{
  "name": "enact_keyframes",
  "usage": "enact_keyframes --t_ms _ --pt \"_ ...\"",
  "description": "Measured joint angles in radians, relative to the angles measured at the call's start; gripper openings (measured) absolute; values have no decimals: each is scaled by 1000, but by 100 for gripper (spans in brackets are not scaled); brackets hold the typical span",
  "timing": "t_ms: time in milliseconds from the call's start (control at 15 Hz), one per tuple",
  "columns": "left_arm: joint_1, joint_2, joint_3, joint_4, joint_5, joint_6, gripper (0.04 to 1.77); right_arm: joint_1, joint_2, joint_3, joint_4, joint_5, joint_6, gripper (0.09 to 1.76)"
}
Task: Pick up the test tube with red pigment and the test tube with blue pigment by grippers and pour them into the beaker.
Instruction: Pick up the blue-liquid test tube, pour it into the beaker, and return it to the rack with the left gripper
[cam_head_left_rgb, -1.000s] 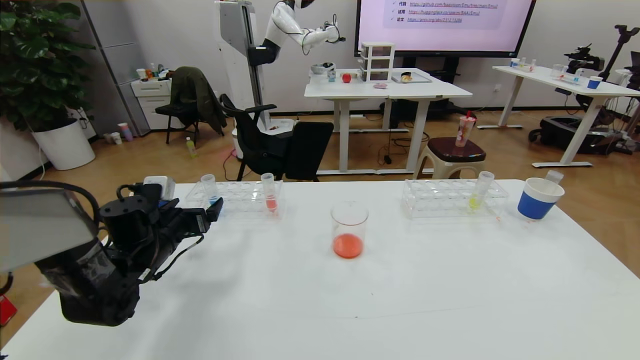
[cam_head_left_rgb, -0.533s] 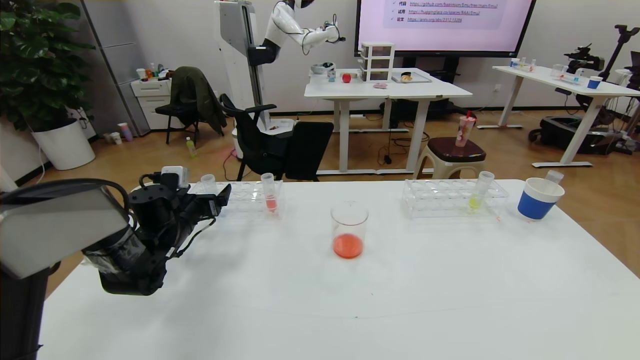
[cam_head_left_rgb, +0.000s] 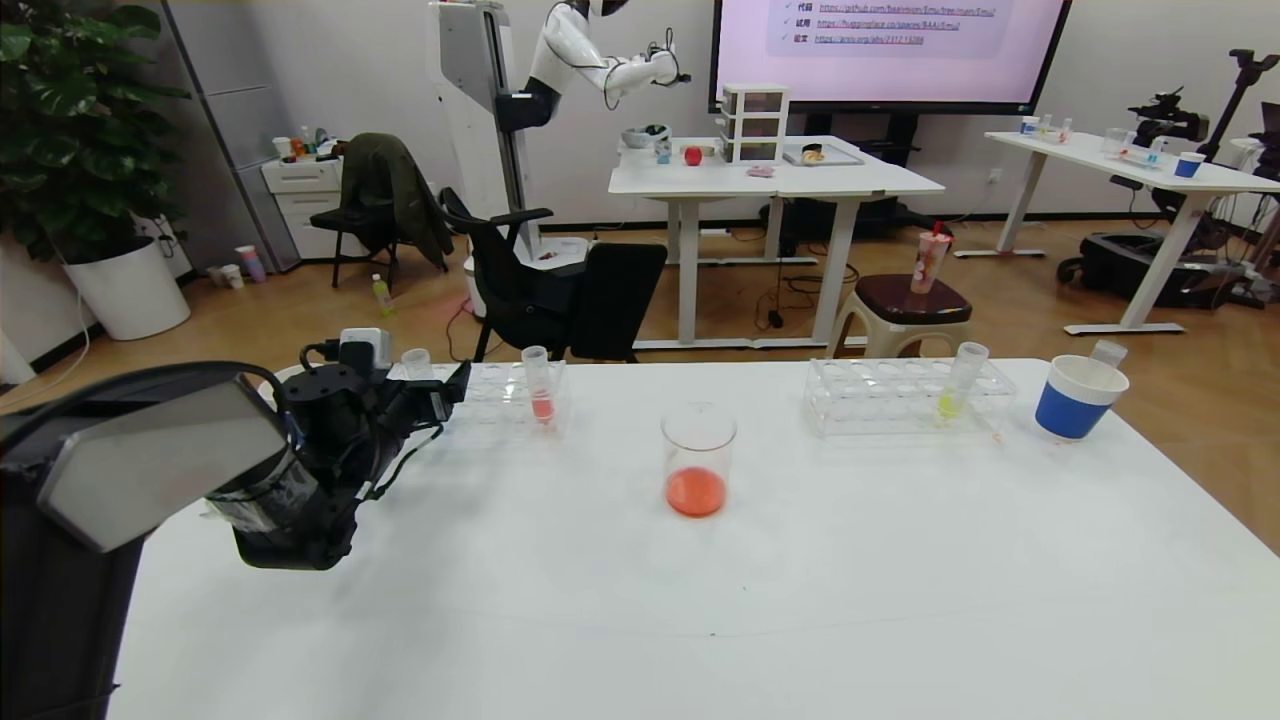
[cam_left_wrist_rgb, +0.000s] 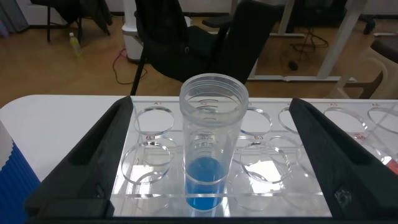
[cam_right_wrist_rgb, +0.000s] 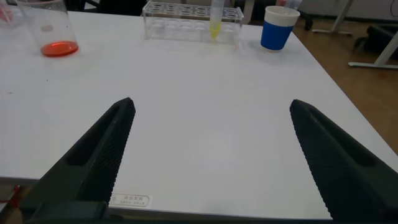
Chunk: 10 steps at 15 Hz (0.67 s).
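The clear rack (cam_head_left_rgb: 500, 385) surrounds the lower half of the test tube with blue pigment. My left gripper should next grab the tube by its upper body under the tube's rim (cam_head_left_rgb: 416, 368).
The test tube with blue pigment (cam_left_wrist_rgb: 213, 143) stands upright in the clear left rack (cam_head_left_rgb: 500, 385). In the head view only its rim (cam_head_left_rgb: 416, 358) shows above my left gripper (cam_head_left_rgb: 447, 392). In the left wrist view my left gripper (cam_left_wrist_rgb: 211, 124) is open, with a finger on each side of the tube and apart from it. The beaker (cam_head_left_rgb: 698, 450) stands mid-table with red-orange liquid in its bottom. No tube of strong red liquid shows. My right gripper (cam_right_wrist_rgb: 211, 106) is open and empty over bare table, out of the head view.
A tube of paler salmon liquid (cam_head_left_rgb: 540, 385) stands in the left rack. The right rack (cam_head_left_rgb: 890, 395) holds a yellow-green tube (cam_head_left_rgb: 955, 385). A blue paper cup (cam_head_left_rgb: 1075, 400) at the far right holds an empty clear tube (cam_head_left_rgb: 1107, 352).
My left arm has moved forward and to the right toward the left rack. Its gripper now covers the blue tube's lower part in the head view.
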Motion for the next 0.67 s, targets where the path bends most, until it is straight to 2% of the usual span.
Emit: enact_keyframes --t_ms 667 --pt "0 -7 -7 -4 -1 -2 175 0 0 0 0 0 0 174"
